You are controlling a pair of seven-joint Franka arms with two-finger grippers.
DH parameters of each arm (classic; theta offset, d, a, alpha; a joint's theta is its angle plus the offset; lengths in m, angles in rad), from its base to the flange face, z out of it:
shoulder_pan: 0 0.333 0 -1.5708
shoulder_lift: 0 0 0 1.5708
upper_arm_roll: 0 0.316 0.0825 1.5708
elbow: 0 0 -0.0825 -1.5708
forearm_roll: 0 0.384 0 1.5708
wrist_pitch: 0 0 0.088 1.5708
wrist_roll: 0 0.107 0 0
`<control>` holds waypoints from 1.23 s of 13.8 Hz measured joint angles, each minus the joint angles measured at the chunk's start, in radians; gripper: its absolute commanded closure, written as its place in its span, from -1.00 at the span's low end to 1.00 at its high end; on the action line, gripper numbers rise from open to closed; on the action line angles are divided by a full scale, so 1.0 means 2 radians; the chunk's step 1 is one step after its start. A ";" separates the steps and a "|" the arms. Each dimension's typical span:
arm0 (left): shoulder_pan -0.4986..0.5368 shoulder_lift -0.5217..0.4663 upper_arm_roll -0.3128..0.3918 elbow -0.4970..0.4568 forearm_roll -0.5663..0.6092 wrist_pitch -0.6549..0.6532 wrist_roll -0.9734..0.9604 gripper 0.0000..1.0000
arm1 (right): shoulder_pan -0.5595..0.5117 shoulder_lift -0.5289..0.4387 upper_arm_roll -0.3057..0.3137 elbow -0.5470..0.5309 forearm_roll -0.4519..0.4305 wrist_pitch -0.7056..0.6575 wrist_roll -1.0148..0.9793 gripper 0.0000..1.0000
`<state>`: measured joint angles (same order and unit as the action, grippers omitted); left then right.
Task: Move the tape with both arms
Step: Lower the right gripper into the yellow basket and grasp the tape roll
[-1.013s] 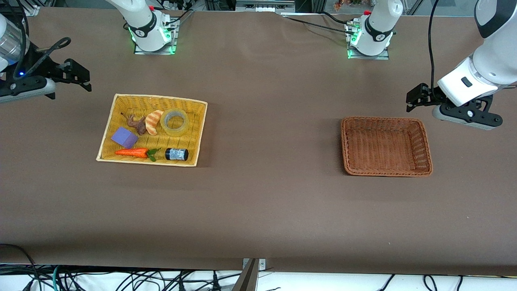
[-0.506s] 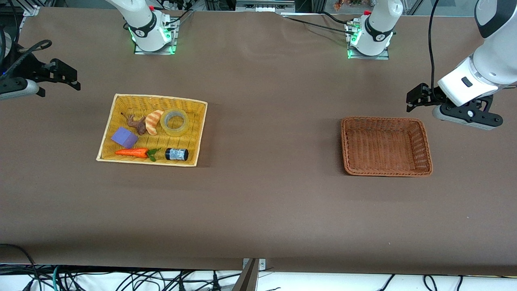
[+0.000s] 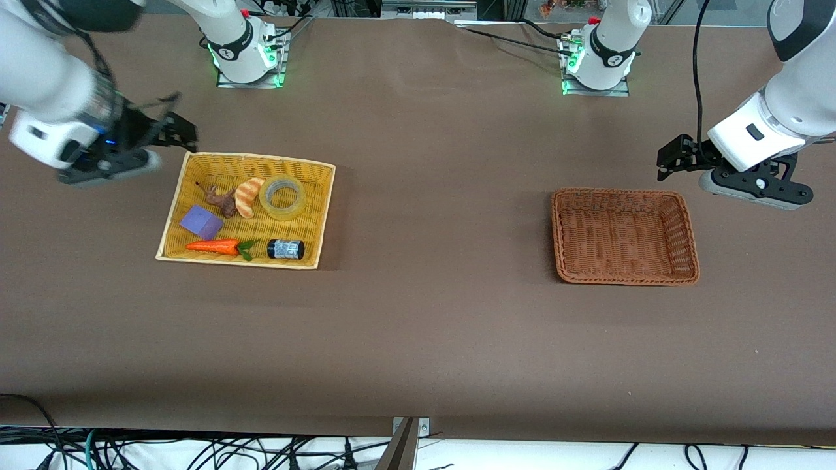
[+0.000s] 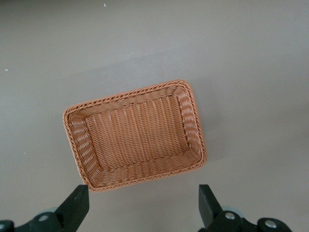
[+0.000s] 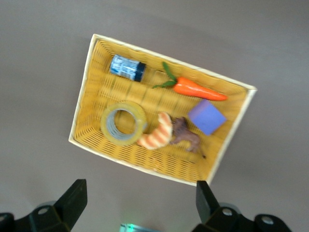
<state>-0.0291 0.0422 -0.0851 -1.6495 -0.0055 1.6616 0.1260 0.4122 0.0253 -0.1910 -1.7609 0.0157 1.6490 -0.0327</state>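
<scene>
The robot's right gripper should next grab the tape by its ring wall [image 3: 264, 201] [image 5: 141, 116], so that the tape can come out of the yellow basket.
The tape [image 3: 282, 196], a translucent yellowish ring with a grey core, lies flat in the yellow basket [image 3: 322, 215]; it also shows in the right wrist view [image 5: 123, 123]. My right gripper [image 3: 175, 132] is open and empty, up in the air over the table beside the yellow basket's corner toward the robots' bases. My left gripper [image 3: 673, 156] is open and empty, over the table beside the brown basket [image 3: 624, 274]. In the left wrist view the brown basket [image 4: 77, 145] is empty, and the left fingertips [image 4: 77, 205] are wide apart.
The yellow basket also holds a small black jar [image 3: 286, 249], a toy carrot [image 3: 214, 246], a purple block [image 3: 201, 222], a croissant [image 3: 247, 196] and a brown figure [image 3: 222, 200]. The arm bases [image 3: 245, 52] stand along the table's edge farthest from the front camera.
My right arm has swung in from the table's end toward the yellow basket; its gripper now hangs by the basket's corner. The left arm has not moved. The tape lies as before.
</scene>
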 measured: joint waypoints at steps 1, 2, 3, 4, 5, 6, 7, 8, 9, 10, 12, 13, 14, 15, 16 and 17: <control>0.000 0.000 0.000 0.000 0.000 0.000 0.000 -1.00 | 0.004 0.003 0.008 -0.034 0.000 0.039 0.010 -1.00; 0.000 0.000 0.000 0.000 0.000 0.000 0.000 -1.00 | 0.006 0.006 0.015 -0.071 0.000 0.082 0.020 -1.00; 0.000 0.000 0.000 0.000 0.000 0.000 0.000 -1.00 | 0.006 0.009 0.020 -0.108 0.000 0.123 0.030 -1.00; 0.000 0.000 0.000 0.000 0.000 0.000 0.000 -1.00 | 0.006 0.011 0.024 -0.144 0.000 0.162 0.037 -1.00; 0.000 0.000 0.000 0.000 0.000 0.000 0.000 -1.00 | 0.006 0.014 0.026 -0.177 0.000 0.202 0.040 -1.00; 0.000 0.000 0.000 0.000 0.000 0.000 0.000 -1.00 | 0.006 0.018 0.026 -0.207 0.000 0.238 0.042 -1.00; 0.000 0.000 0.000 0.001 0.000 0.000 0.000 -1.00 | 0.005 0.022 0.026 -0.233 0.000 0.267 0.044 -1.00; 0.000 0.000 0.000 0.001 0.000 0.000 0.000 -1.00 | 0.005 0.027 0.026 -0.251 0.000 0.286 0.045 -1.00; 0.000 0.000 0.000 0.001 0.000 0.000 0.000 -1.00 | 0.005 0.034 0.026 -0.263 0.000 0.297 0.047 -1.00; 0.000 0.000 0.000 0.001 0.000 0.000 0.000 -1.00 | 0.005 0.041 0.026 -0.269 0.000 0.306 0.049 -1.00; 0.000 0.000 0.000 0.001 0.000 0.000 0.000 -1.00 | 0.005 0.059 0.026 -0.283 0.000 0.338 0.052 -1.00; 0.000 0.000 0.000 0.001 0.000 0.000 0.000 -1.00 | 0.005 0.069 0.026 -0.292 0.000 0.357 0.053 -1.00; 0.000 0.000 0.000 0.001 0.000 0.000 0.000 -1.00 | 0.005 0.080 0.026 -0.298 0.000 0.373 0.053 -1.00; 0.000 0.000 0.000 0.001 0.000 0.000 0.000 -1.00 | 0.005 0.088 0.026 -0.299 0.000 0.382 0.054 -0.99; 0.000 0.000 0.000 0.001 0.000 0.000 0.000 -1.00 | 0.005 0.093 0.026 -0.299 0.000 0.387 0.054 -0.89; 0.000 0.000 0.000 0.001 0.000 0.000 0.000 -1.00 | 0.005 0.095 0.026 -0.299 0.000 0.389 0.054 -0.48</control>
<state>-0.0288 0.0424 -0.0852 -1.6478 -0.0055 1.6616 0.1260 0.4228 0.2143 -0.1381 -2.3595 0.0153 2.4264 0.0755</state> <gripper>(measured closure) 0.000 0.004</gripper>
